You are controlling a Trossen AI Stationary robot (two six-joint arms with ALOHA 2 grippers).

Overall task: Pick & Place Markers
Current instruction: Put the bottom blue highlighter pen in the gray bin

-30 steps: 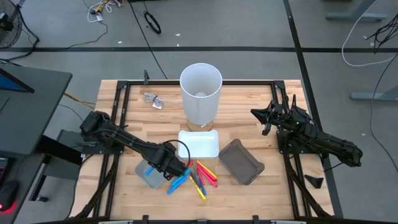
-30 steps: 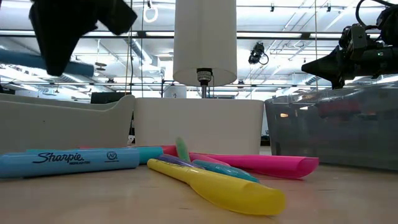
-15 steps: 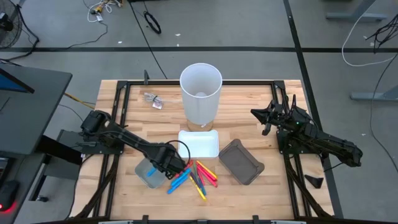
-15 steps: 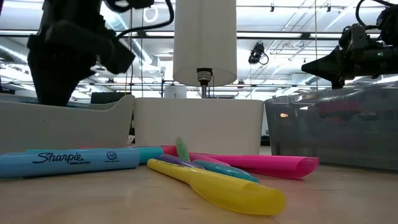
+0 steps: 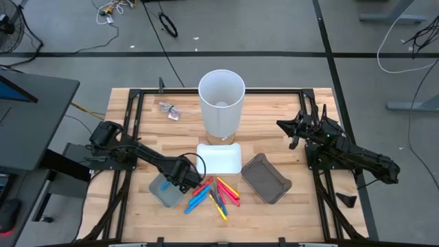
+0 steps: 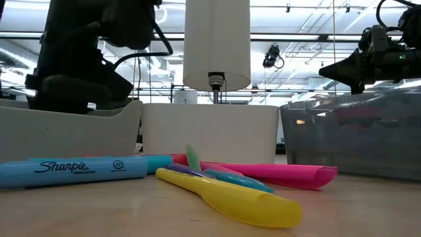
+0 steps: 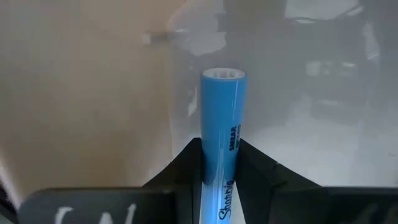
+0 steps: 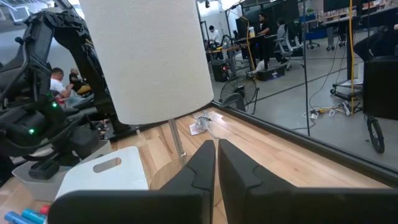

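Note:
I will release the blue marker from my left gripper, because it is low inside the edge of the grey tray and would lie in the tray.
My left gripper sits low over the translucent grey tray near the table's near-left, shut on a blue marker. In the low view it shows as a dark mass just above the tray's wall. Several loose markers in blue, pink, yellow and green lie in a heap on the wood right of that tray; the blue one and a yellow one lie nearest the low camera. My right gripper waits shut over the table's right side. My left gripper pinches the blue marker's barrel between its two fingers. The marker lies across the fingers and sticks out to either side of them, its round end over the grey tray. I cannot tell whether that end touches the tray.
A tall white lamp stands at the table's far middle, with a white tray in front of it and a dark grey tray to its right. A small clear object lies far left. Black frame rails run along the table's edges.
My left gripper, carrying the blue marker, has come down from well above the grey tray to just over it, shifting slightly toward the table's left. The loose markers and my right arm have kept still.

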